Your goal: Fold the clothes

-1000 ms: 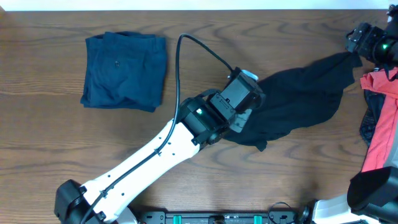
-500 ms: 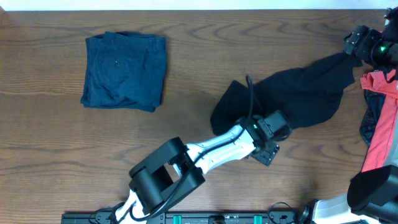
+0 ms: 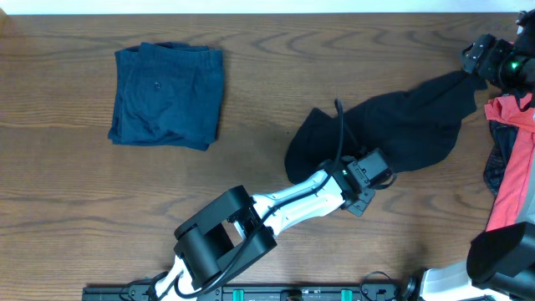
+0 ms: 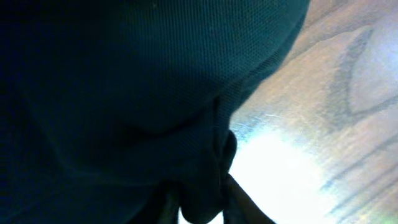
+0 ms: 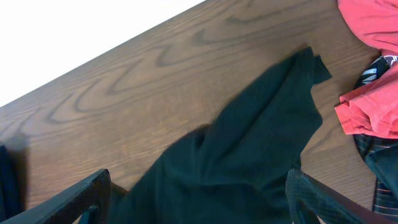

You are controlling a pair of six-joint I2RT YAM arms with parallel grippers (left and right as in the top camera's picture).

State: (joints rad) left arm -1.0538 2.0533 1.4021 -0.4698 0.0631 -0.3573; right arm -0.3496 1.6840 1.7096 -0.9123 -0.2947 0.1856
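Note:
My right gripper grabs the black garment [image 3: 410,117] by its far end next, opposite my left gripper, to stretch the garment out for folding.
A long black garment [image 3: 410,117] lies slantwise across the table's right half, its left end bunched. My left gripper [image 3: 368,177] is at the garment's lower edge. In the left wrist view the dark cloth [image 4: 124,93] fills most of the picture, and my left gripper [image 4: 202,208] is shut on a small fold of it. My right gripper [image 3: 489,60] hovers over the garment's far right tip. It stands open [image 5: 199,208], its fingers wide on either side of the black cloth [image 5: 249,155] below. Navy-blue shorts [image 3: 167,94] lie folded at the far left.
Coral-red pieces [image 3: 512,167] lie heaped at the right edge, also in the right wrist view [image 5: 373,56], with a dark patterned cloth [image 5: 379,168] under them. My left arm [image 3: 284,205] stretches over the bare wood table [image 3: 125,192] from the front edge.
My left arm has left the garment's left end and swung to its lower edge, where its jaws opened and then closed on a fold. The right gripper has barely moved.

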